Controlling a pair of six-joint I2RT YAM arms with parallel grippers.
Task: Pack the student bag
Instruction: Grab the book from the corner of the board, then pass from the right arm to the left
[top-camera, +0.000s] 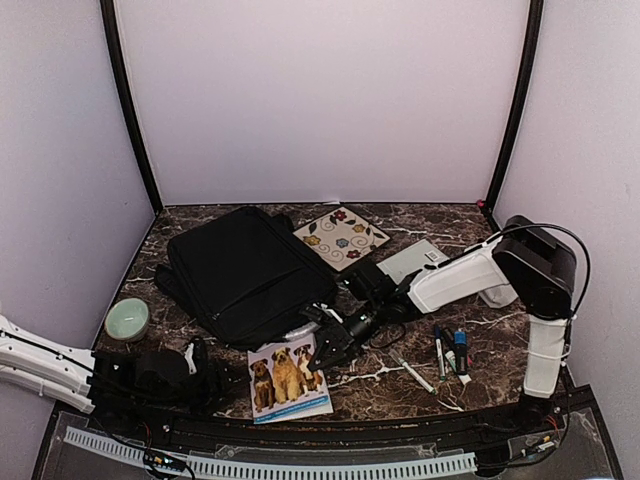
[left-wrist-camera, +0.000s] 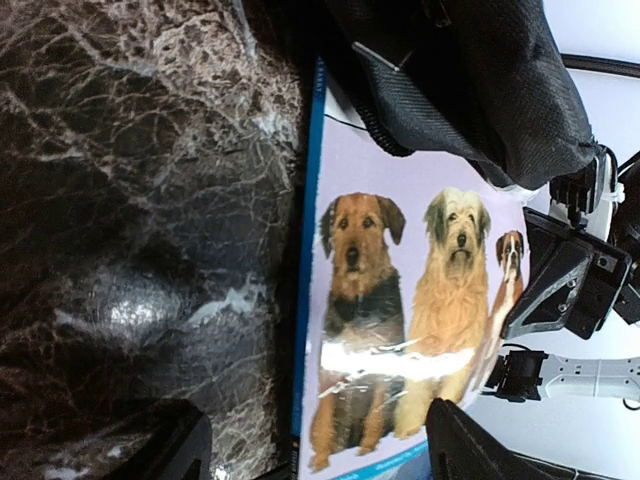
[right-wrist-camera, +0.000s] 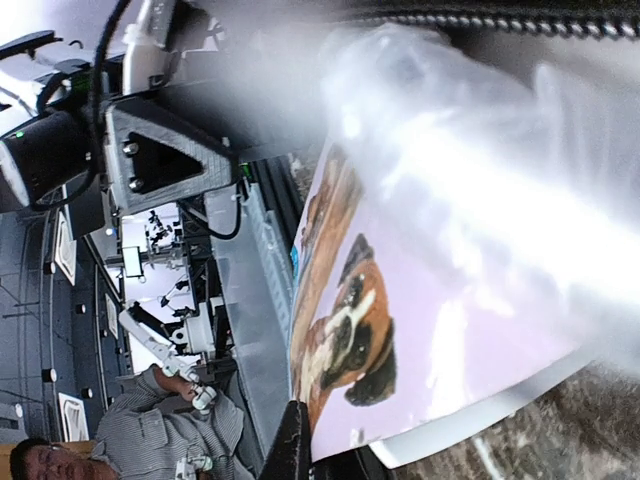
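Note:
The book's blue spine edge (top-camera: 252, 393) (left-wrist-camera: 299, 405) lines up between my fingers but beyond them, so closing now would miss. My left gripper first moves toward the spine edge, then closes on it.
The student bag (top-camera: 245, 270) lies flat on the left-middle of the marble table, a black soft backpack; its corner (left-wrist-camera: 470, 80) hangs over the top of a dog book (top-camera: 287, 378) (left-wrist-camera: 400, 300). My left gripper (top-camera: 205, 375) (left-wrist-camera: 320, 450) is open low over the table, one finger on the marble side and the other over the cover, straddling the book's blue spine edge. My right gripper (top-camera: 330, 350) is at the book's far right corner, shut on the edge of the cover (right-wrist-camera: 420, 300), which stands tilted up off the marble. Only one of its fingertips (right-wrist-camera: 295, 440) shows.
A pale green bowl (top-camera: 127, 319) sits at the left. A floral notebook (top-camera: 341, 237) and a grey pad (top-camera: 412, 260) lie behind the bag. Markers (top-camera: 450, 350) and a pen (top-camera: 412, 372) lie right of the book. The right arm's body (top-camera: 540, 265) stands at the far right.

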